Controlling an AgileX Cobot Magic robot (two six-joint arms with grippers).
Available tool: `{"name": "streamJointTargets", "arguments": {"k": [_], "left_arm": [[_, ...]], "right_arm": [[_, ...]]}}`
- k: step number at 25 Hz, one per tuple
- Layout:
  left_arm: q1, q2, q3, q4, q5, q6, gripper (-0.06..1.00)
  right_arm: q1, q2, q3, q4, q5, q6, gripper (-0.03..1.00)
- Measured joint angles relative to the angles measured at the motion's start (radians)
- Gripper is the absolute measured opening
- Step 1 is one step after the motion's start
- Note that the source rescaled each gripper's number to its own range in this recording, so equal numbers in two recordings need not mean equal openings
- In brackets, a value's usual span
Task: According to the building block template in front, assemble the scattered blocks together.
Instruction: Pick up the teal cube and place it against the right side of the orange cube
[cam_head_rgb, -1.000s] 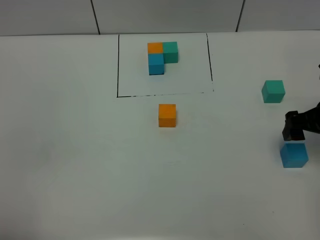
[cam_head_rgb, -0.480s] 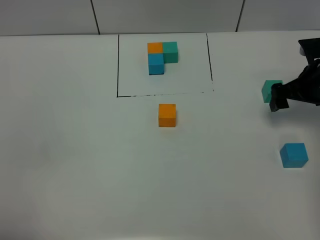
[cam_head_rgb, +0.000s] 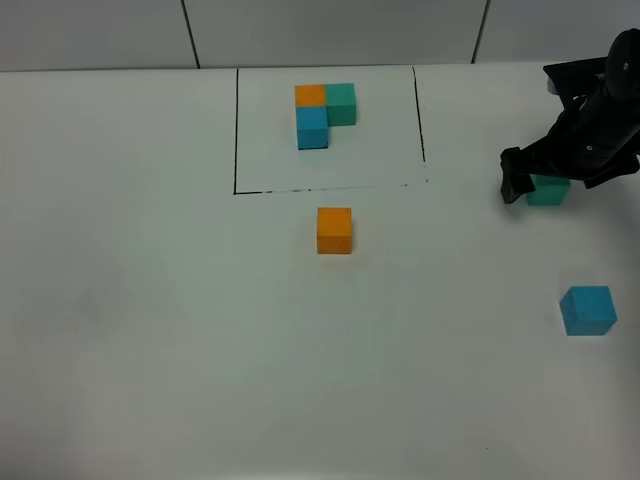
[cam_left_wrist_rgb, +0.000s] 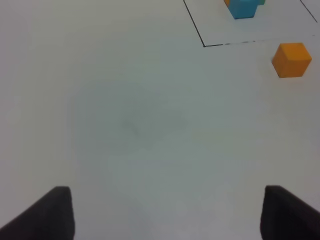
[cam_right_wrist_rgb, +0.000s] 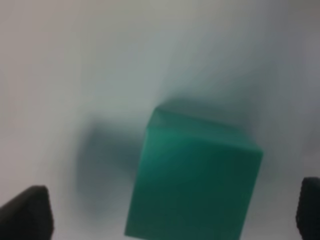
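Observation:
My right gripper needs to grab the teal cube (cam_head_rgb: 549, 191) by its opposite sides next, so it can go beside the orange cube (cam_head_rgb: 334, 230) as the template shows.
The building block template (cam_head_rgb: 325, 114) is an L of orange, teal and blue cubes inside a black drawn rectangle at the far middle. Of the scattered blocks, the orange cube (cam_head_rgb: 334, 230) lies just in front of the rectangle, the teal cube (cam_head_rgb: 549, 191) far right, the blue cube (cam_head_rgb: 587, 309) nearer on the right. My right gripper (cam_head_rgb: 538, 180) hangs open over the teal cube, which partly hides under it. In the right wrist view the teal cube (cam_right_wrist_rgb: 192, 180) sits between the spread fingers, not gripped. My left gripper (cam_left_wrist_rgb: 170, 215) is open over bare table, with the orange cube (cam_left_wrist_rgb: 292, 60) ahead.
The white table (cam_head_rgb: 160, 320) stretches wide to the left and front. A grey panelled wall (cam_head_rgb: 330, 30) bounds the far edge. The template's blue cube (cam_left_wrist_rgb: 243, 8) and a corner of the black rectangle (cam_left_wrist_rgb: 203, 45) show in the left wrist view.
My right gripper has moved away from the blue cube toward the far side and now sits over the teal cube. The cubes and the left gripper have not moved.

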Motion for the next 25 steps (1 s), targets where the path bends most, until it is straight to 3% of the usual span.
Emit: {"name": "streamJointTargets", "arguments": {"k": [5,9,12,16,20,25], "left_arm": [[0.000,0.000,0.000,0.000,0.000,0.000,0.69],[0.000,0.000,0.000,0.000,0.000,0.000,0.69],[0.000,0.000,0.000,0.000,0.000,0.000,0.69],[0.000,0.000,0.000,0.000,0.000,0.000,0.69],[0.000,0.000,0.000,0.000,0.000,0.000,0.69],[0.000,0.000,0.000,0.000,0.000,0.000,0.69]], "right_arm": [[-0.010,0.025,-0.001,-0.002,-0.025,0.001,0.99],[-0.013,0.027,-0.002,-0.002,-0.033,0.003,0.84],[-0.013,0.027,-0.004,-0.008,-0.035,0.003,0.61],[-0.013,0.027,-0.004,-0.013,-0.035,0.012,0.05],[-0.013,0.027,-0.006,-0.016,-0.022,0.034,0.01],[0.029,-0.011,-0.006,-0.066,0.071,0.120,0.01]]}}
